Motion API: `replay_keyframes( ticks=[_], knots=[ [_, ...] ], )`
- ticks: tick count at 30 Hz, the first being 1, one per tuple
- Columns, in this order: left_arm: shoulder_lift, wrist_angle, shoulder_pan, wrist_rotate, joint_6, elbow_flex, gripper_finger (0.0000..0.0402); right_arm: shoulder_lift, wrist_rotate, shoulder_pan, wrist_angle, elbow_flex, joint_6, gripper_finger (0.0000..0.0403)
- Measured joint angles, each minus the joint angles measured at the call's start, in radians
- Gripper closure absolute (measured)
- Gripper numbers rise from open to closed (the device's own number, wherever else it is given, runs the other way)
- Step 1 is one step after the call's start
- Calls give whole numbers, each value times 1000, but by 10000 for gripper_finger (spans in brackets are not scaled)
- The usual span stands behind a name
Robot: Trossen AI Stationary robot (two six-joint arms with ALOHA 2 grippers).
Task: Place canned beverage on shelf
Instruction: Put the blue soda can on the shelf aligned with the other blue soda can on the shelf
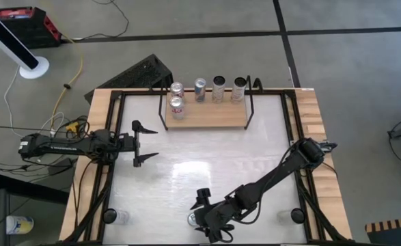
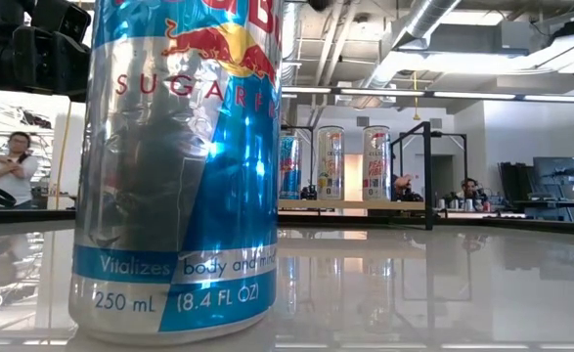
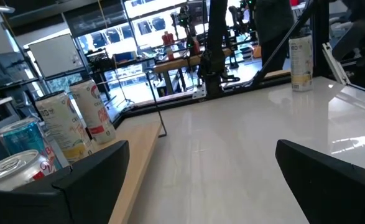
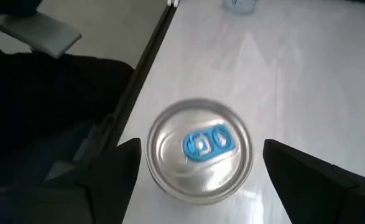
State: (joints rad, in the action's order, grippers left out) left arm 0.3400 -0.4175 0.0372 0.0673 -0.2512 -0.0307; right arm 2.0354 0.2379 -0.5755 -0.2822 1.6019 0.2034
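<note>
My right gripper's fingers reach down around the can's silver top point(image 1: 192, 219) point(image 4: 199, 151). My right gripper should close on the can, as it would hold the can now.
A blue-and-silver canned beverage point(image 2: 179, 166) stands upright on its base on the white tabletop, at the middle of the near edge point(image 1: 193, 219). My right gripper point(image 4: 201, 147) hovers above it, slanting down and open. Its two fingers stand on either side of the can's silver top point(image 4: 199, 149) with a gap on each side. The shelf point(image 1: 210, 117), a light-wood board in a black wire frame, stands at the far edge and bears several upright cans point(image 1: 200, 89). My left gripper point(image 1: 145, 143) waits open at the table's left, holding nothing.
One more can stands near the near left corner point(image 1: 122, 217) and another near the near right corner point(image 1: 285, 216). The shelf's front right part is bare board. A black crate point(image 1: 145, 72) lies beyond the far left corner.
</note>
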Motion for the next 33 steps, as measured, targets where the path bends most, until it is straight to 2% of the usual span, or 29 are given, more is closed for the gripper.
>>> replay_keyframes(
  ticks=[6,15,25,28,33],
  knots=[
    [0,0,0,0,0,0,9,0,6,0,4,-10,-38,70],
    [0,0,0,0,-1,0,9,0,24,1,26,-12,-74,158],
    [0,0,0,22,-14,0,9,-77,188,52,15,-14,-144,158],
    [0,0,0,36,-16,0,9,-117,208,100,-41,-14,-170,156],
    [0,-3,0,38,-14,0,9,-173,202,231,-85,-14,-323,155]
  ],
)
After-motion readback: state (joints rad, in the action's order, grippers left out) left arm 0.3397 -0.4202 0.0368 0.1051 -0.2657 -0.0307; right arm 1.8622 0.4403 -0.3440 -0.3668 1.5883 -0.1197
